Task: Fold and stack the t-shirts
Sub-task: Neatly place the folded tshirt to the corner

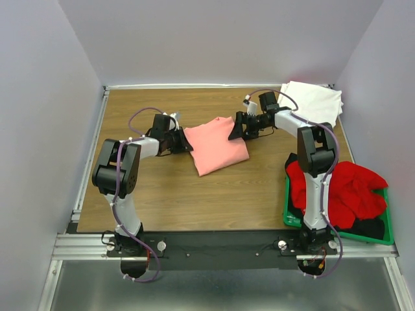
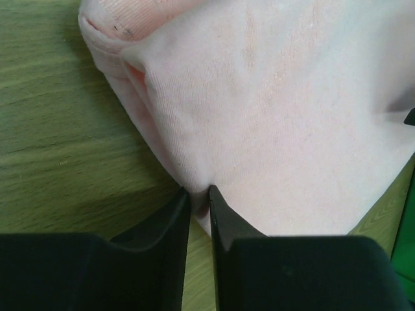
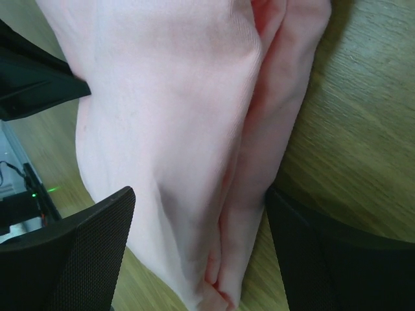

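Observation:
The robot's right gripper should next grab the salmon-pink t-shirt by its thick folded edge, keeping the layers together, so it can stack the shirt on the white t-shirt [image 1: 313,100].
A folded salmon-pink t-shirt [image 1: 216,145] lies mid-table. My left gripper [image 1: 182,144] is at its left edge, shut on a pinch of the pink cloth [image 2: 259,129] between the fingertips [image 2: 183,206]. My right gripper [image 1: 237,131] is at the shirt's far right corner, open, its jaws straddling the thick folded edge [image 3: 194,142]. A folded white t-shirt [image 1: 313,100] lies at the back right corner. A bright red t-shirt [image 1: 343,188] and a dark one [image 1: 371,228] are heaped in the green crate [image 1: 292,220].
The green crate stands at the front right by the right arm's base. The wooden table [image 1: 162,194] has a metal rail along its left and near edges. Grey walls close in the back and sides.

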Robot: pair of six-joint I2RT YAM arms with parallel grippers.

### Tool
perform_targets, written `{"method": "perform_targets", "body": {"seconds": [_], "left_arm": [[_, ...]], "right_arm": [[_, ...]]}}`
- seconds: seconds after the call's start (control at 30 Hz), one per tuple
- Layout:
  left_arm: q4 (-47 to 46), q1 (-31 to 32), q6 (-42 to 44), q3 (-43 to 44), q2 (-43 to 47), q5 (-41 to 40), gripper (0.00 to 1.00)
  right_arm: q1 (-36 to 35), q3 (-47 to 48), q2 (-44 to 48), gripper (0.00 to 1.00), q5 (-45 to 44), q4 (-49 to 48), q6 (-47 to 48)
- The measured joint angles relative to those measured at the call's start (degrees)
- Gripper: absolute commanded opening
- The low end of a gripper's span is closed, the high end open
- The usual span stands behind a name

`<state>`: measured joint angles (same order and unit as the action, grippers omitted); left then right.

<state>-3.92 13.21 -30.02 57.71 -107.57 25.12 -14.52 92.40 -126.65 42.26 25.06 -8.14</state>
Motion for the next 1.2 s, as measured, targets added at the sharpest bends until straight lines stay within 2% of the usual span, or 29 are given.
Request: {"method": "perform_targets", "body": {"seconds": [0.4,0.5,0.63,0.73,0.77,0.83,0.87,0.97,1.1,1.2], "left_arm": [[-1.60,0.13,-0.24,-0.90,-0.28,0.04,0.18],[-1.73,0.20,-0.24,-0.90,-0.28,0.04,0.18],[-1.77,0.28,-0.22,-0.90,-0.28,0.04,0.18],[-1.84,0.35,-0.22,-0.90,-0.31,0.02,0.23],[-1.86,0.37,-0.20,-0.90,-0.31,0.04,0.29],[-1.95,0.42,-0.26,-0.85,-0.31,0.20,0.41],[-1.84,0.44,-0.13,-0.66,-0.28,0.42,0.50],[-0.39,0.87,0.26,0.92,-0.07,0.66,0.61],[3.32,1.44,1.16,2.34,0.83,-1.05,0.66],[6.71,1.42,1.84,2.71,2.05,-2.82,0.70]], "right_arm": [[-0.22,1.33,-3.23,0.80,5.81,-3.87,-1.40],[-1.86,1.79,-3.89,0.75,6.03,-4.98,-1.44],[-3.87,1.60,-4.28,0.60,5.66,-6.08,-1.29],[-4.39,0.76,-4.28,0.44,4.96,-6.62,-1.27],[-4.33,0.39,-4.26,0.27,4.55,-6.84,-1.20],[-4.31,0.11,-4.26,0.10,3.39,-6.78,-1.42],[-4.35,-0.20,-4.26,0.00,2.67,-6.54,-1.55],[-4.42,-0.37,-4.04,0.00,1.18,-6.08,-2.49],[-4.74,-0.48,-2.84,0.01,-2.71,-4.87,-2.93],[-5.44,-0.48,-1.14,0.00,-8.85,-2.40,-2.19]]}}
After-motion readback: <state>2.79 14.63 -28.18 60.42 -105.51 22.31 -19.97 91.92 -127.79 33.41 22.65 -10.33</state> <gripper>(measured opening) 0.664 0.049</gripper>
